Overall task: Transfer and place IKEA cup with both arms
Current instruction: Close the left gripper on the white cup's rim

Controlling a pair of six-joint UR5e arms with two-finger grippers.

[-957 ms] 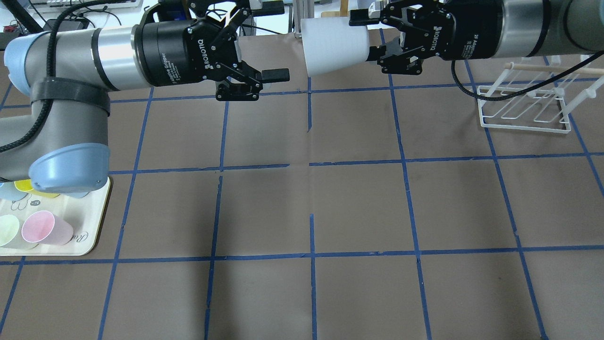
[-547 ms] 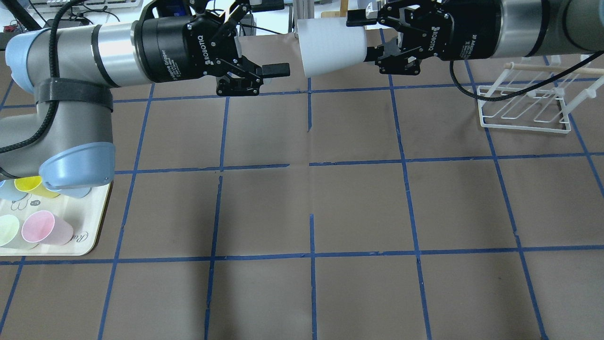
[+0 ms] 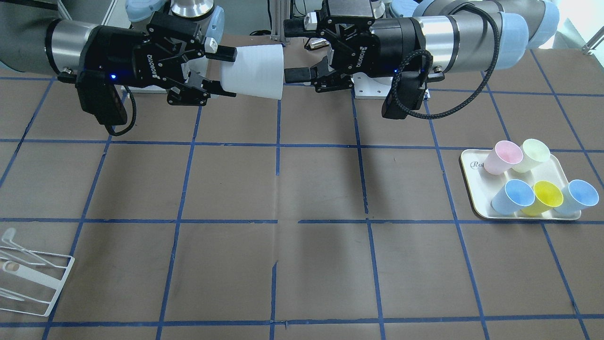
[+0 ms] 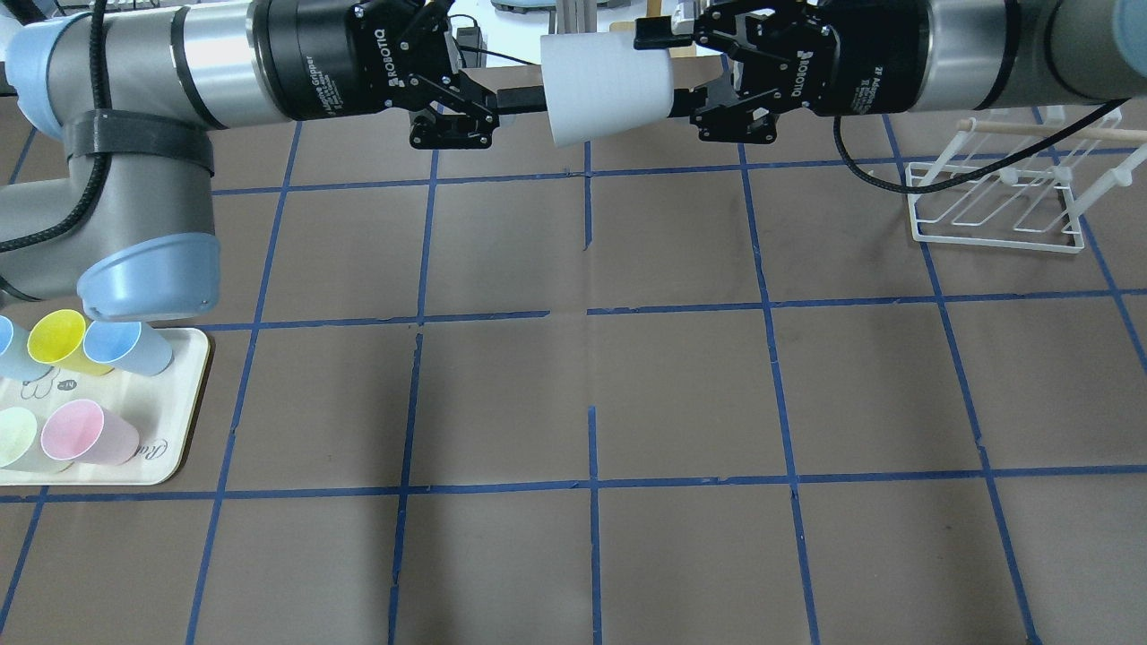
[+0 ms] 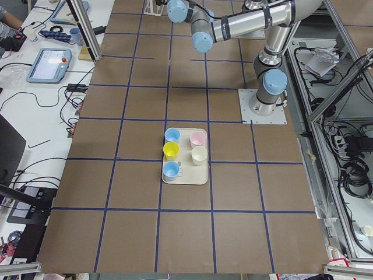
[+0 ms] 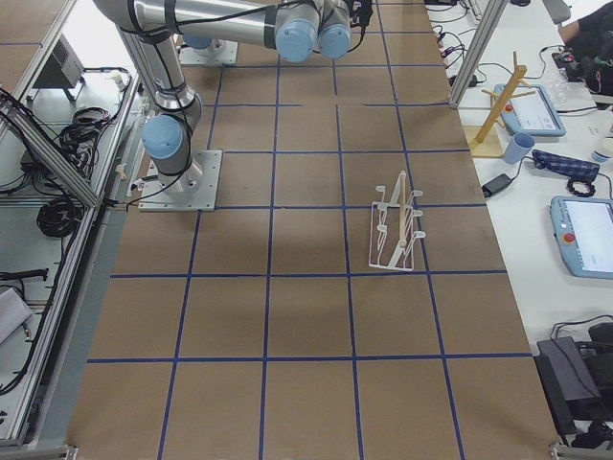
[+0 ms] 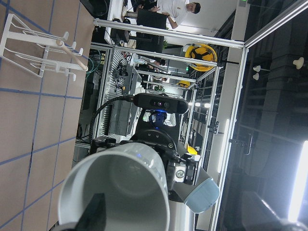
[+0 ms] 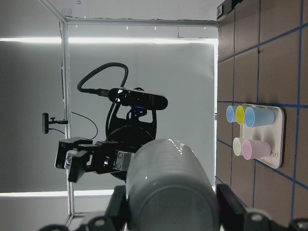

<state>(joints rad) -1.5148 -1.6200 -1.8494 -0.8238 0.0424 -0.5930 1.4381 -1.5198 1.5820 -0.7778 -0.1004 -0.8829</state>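
The robot's left gripper should next take over the IKEA cup and place it on the tray [image 3: 487, 195], so it should grab the IKEA cup's open rim [image 3: 280, 68].
The IKEA cup [image 4: 602, 90], pale grey and whitish in the light, is held on its side in the air over the far middle of the table. My right gripper [image 4: 659, 72] is shut on its narrow base; in the front view [image 3: 231, 73] one finger lies on each side of the cup [image 3: 259, 71]. My left gripper [image 3: 285, 49] is open, and its fingertips [image 4: 524, 97] reach the cup's open rim. The left wrist view looks straight into the cup's mouth [image 7: 120, 192]. The right wrist view shows the cup's outside [image 8: 168, 192] between my fingers.
A cream tray [image 4: 184, 421] with several coloured cups sits at the near left, by my left arm's elbow. A white wire rack [image 4: 995, 206] stands at the far right. A wooden peg stand [image 6: 498, 105] is on the side bench.
My right gripper has carried the cup leftward toward my left gripper. My left arm has shifted toward the far edge. The gap between the left fingertips and the cup's rim has closed.
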